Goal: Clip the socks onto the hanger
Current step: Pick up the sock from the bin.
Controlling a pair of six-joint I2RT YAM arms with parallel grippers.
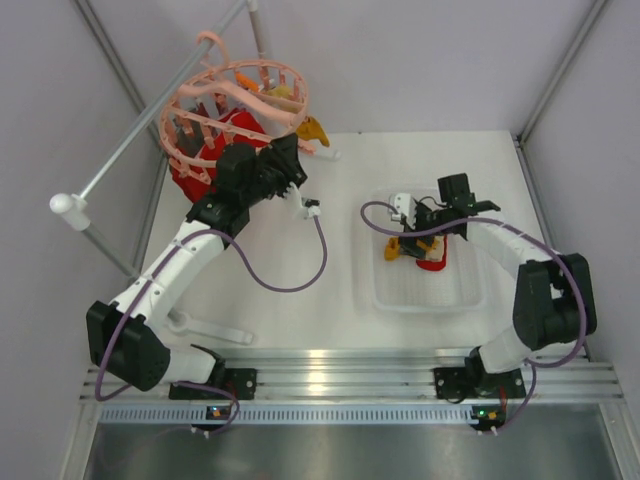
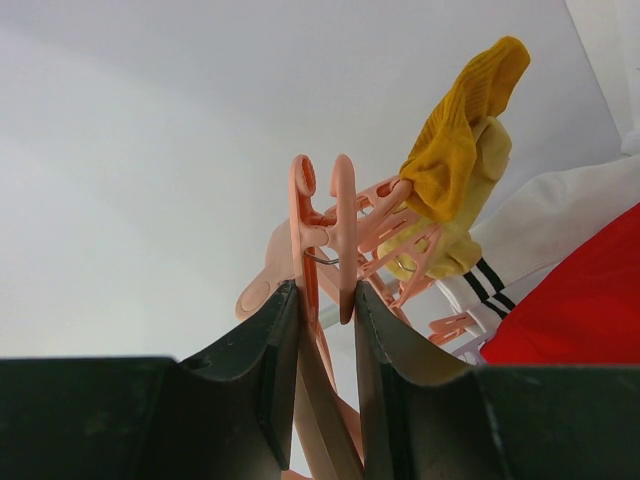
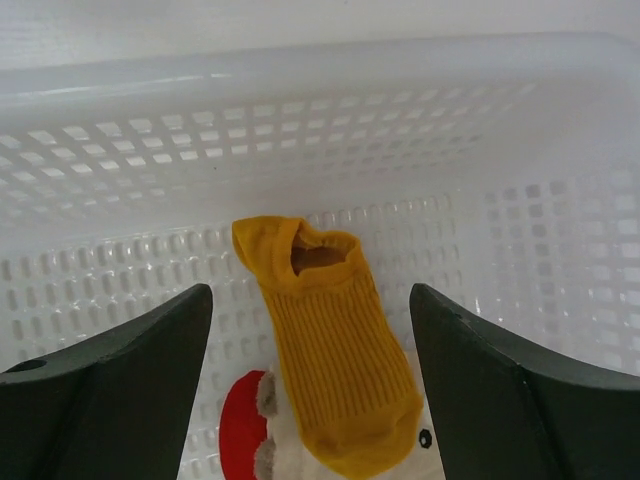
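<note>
I need to pick up the mustard-yellow sock with my right gripper just behind its open end [image 1: 397,247] [image 3: 323,303], so that end stays free for the hanger's clip.
The salmon-pink hanger [image 1: 235,100] hangs at the far left with red fabric [image 1: 200,160] and a yellow sock [image 1: 312,130] on it. My left gripper [image 1: 290,165] is shut on one of its clip pegs [image 2: 325,235], squeezing the peg's two arms. A yellow sock [image 2: 460,160] hangs clipped just beyond, with red cloth [image 2: 580,300] at the right. My right gripper [image 1: 432,240] is open above the white basket [image 1: 470,295]. A mustard-yellow sock [image 3: 330,370] lies flat between its fingers, partly on a red sock with a cream cuff [image 3: 245,425].
A grey metal rail [image 1: 150,120] with a white end knob [image 1: 68,207] runs diagonally past the hanger. A white striped cloth [image 2: 540,225] hangs behind the clips. A white object [image 1: 215,330] lies on the table by the left arm.
</note>
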